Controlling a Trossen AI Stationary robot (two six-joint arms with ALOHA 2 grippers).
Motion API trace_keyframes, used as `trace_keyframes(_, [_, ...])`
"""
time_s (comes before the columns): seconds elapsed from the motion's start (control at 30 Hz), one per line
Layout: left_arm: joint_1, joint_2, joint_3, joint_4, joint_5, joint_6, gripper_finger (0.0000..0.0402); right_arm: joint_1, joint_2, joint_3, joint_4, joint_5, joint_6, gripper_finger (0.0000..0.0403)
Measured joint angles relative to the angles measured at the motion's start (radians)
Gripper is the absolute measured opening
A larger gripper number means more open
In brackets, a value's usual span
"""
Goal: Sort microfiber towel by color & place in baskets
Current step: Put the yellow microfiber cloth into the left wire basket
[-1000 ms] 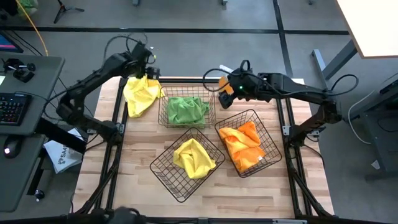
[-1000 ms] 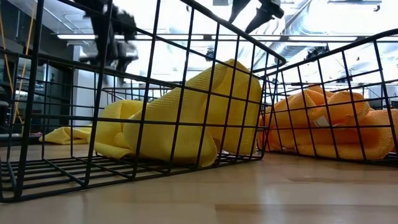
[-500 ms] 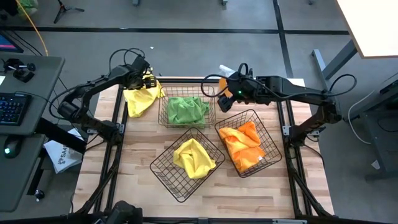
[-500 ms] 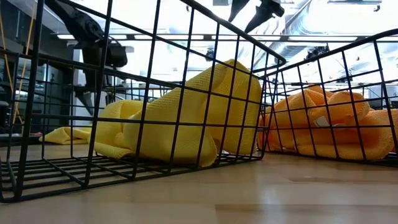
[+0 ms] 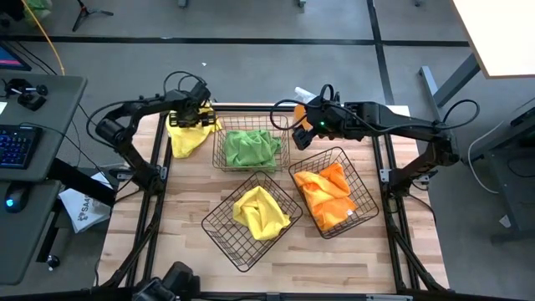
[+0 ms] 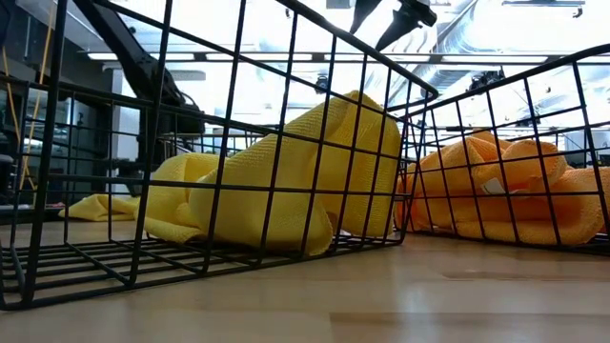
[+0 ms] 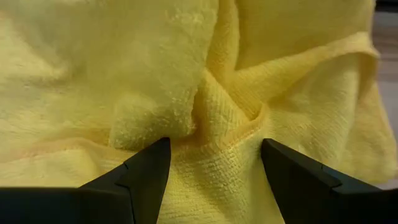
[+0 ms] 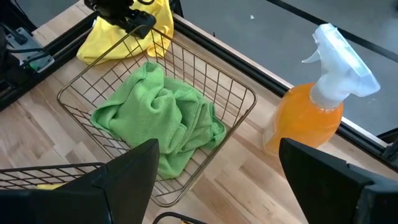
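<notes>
I should grab the loose yellow towel by its raised fold (image 5: 188, 130) with my left gripper next. Then it can go into the basket with the other yellow towel (image 5: 255, 217).
A loose yellow towel (image 5: 185, 140) lies crumpled at the table's far left corner. My left gripper (image 5: 192, 119) is down over it, open, with a raised fold (image 7: 214, 115) between its fingers. My right gripper (image 5: 303, 127) hovers open above the far edge, between the green towel's basket (image 5: 251, 170) and an orange spray bottle (image 8: 311, 112). Three wire baskets hold towels: green (image 5: 251, 146), yellow (image 5: 261, 211) and orange (image 5: 328, 196). My left gripper comes at the loose yellow towel from above, pointing down, with its open fingers (image 7: 146, 171) on either side of a raised fold near the towel's far end. Whether the fingertips touch the cloth, I cannot tell. The towel lies on the table.
The yellow towel's basket (image 5: 226, 247) sits nearest the near edge, and the orange towel's basket (image 5: 359, 180) is to its right. The spray bottle stands at the far edge beside the green basket. Bare wood shows along the left side and the near edge (image 5: 175, 226).
My left gripper has come down and slightly toward the near edge, onto the loose yellow towel; in the low view its arm sinks from high up to just above the table. The towels in the baskets have stayed put.
</notes>
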Motion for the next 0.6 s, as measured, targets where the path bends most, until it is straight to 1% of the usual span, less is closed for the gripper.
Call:
trace_keyframes(0.07, [-0.008, 0.008, 0.008, -0.003, -0.010, 0.000, 0.0231, 0.000, 0.000, 0.000, 0.000, -0.001, 0.000, 0.0328])
trace_keyframes(0.13, [-0.008, 0.010, 0.012, -0.002, -0.004, 0.014, 0.0203, 0.000, 0.000, 0.000, 0.000, -0.001, 0.000, 0.0328])
trace_keyframes(0.2, [-0.005, 0.001, 0.011, -0.004, 0.021, 0.038, 0.0153, 0.000, 0.000, 0.000, 0.000, -0.001, 0.000, 0.0328])
trace_keyframes(0.3, [0.008, -0.035, 0.011, 0.002, 0.038, 0.069, 0.0044, 0.000, 0.000, 0.000, 0.000, 0.001, 0.000, 0.0328])
trace_keyframes(0.33, [0.012, -0.053, 0.011, 0.004, 0.038, 0.076, 0.0023, 0.000, 0.000, 0.000, 0.000, 0.001, 0.000, 0.0328])
trace_keyframes(0.47, [0.040, -0.162, 0.028, 0.031, 0.039, 0.081, 0.0009, 0.000, 0.001, 0.000, 0.001, 0.002, 0.001, 0.0328])
trace_keyframes(0.6, [0.064, -0.298, 0.097, 0.043, 0.037, 0.079, 0.0004, 0.000, 0.001, 0.000, 0.005, 0.002, 0.008, 0.0328])
